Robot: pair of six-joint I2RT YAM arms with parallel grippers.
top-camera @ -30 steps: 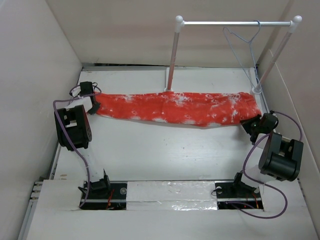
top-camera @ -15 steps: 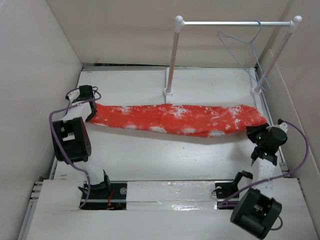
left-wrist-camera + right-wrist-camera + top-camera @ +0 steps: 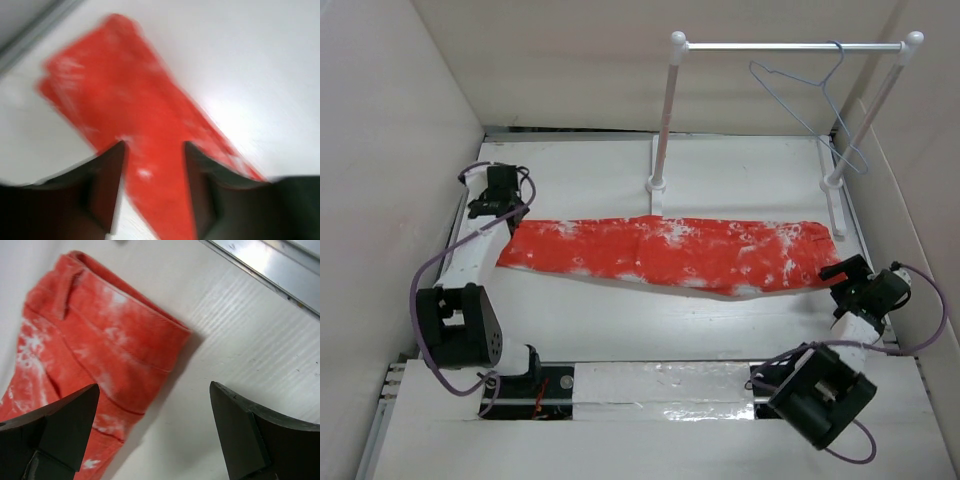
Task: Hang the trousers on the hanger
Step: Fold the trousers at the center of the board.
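Note:
My right gripper next needs to grab the trousers (image 3: 670,252) by the waistband's near corner (image 3: 834,277), to fold the waistband end over the legs for the hanger.
The red-orange trousers (image 3: 670,252) lie flat and stretched across the table, waistband end at the right. My left gripper (image 3: 510,208) hovers over their far left corner. In the blurred left wrist view its jaws (image 3: 152,147) stand apart, with the trousers (image 3: 125,110) lying below them. My right gripper (image 3: 842,270) sits just off the right end, wide open. In the right wrist view the waistband (image 3: 105,325) lies by the left finger (image 3: 70,415), and bare table shows between the jaws (image 3: 155,390). The pale blue wire hanger (image 3: 810,118) hangs by its hook from the rail.
The white two-pole rail stand (image 3: 665,110) with its metal crossbar (image 3: 770,45) stands at the back of the table, behind the trousers. White walls close in on the left, back and right. A metal strip (image 3: 260,265) runs along the table's right edge.
The trousers slid nearer the front and flattened out. The right gripper opened wide and let go of the waistband end. The left jaws parted. The hanger's lower end swung rightward.

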